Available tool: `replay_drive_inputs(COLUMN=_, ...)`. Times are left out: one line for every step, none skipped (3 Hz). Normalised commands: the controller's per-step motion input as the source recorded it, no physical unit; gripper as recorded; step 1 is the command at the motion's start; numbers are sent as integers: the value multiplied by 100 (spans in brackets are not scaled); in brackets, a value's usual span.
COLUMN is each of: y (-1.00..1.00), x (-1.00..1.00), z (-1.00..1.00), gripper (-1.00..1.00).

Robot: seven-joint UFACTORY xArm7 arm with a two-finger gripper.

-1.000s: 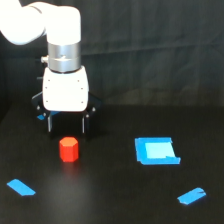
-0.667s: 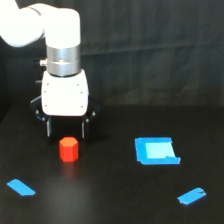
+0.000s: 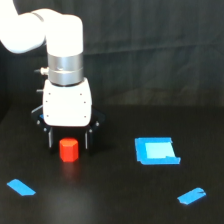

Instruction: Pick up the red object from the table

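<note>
The red object has upright sides, and my gripper should grab it by those sides next, to pick it up from the table.
The red object (image 3: pixel 68 150) is a small red-orange faceted block standing upright on the black table (image 3: pixel 110 195), left of centre in the exterior view. My gripper (image 3: pixel 69 141) hangs from the white arm directly over it, open, with one dark finger (image 3: pixel 49 138) on each side of the block. The block's top sits above the fingertips. I cannot tell whether the fingers touch it.
A blue square patch (image 3: pixel 156 150) lies to the exterior view's right of the block. One blue tape strip (image 3: pixel 21 187) lies at the front left, another (image 3: pixel 192 195) at the front right. A black curtain backs the table.
The gripper has come down and forward, so its open fingers now straddle the red block. The block has not moved.
</note>
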Motion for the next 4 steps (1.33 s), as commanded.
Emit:
replay_drive_inputs(y=1, x=4, z=-41, gripper=-100)
replay_drive_inputs(y=-7, x=1, z=-43, gripper=-100)
replay_drive_inputs(y=4, x=-7, z=-29, gripper=-100)
replay_drive_inputs(y=3, x=-4, z=-28, gripper=-98)
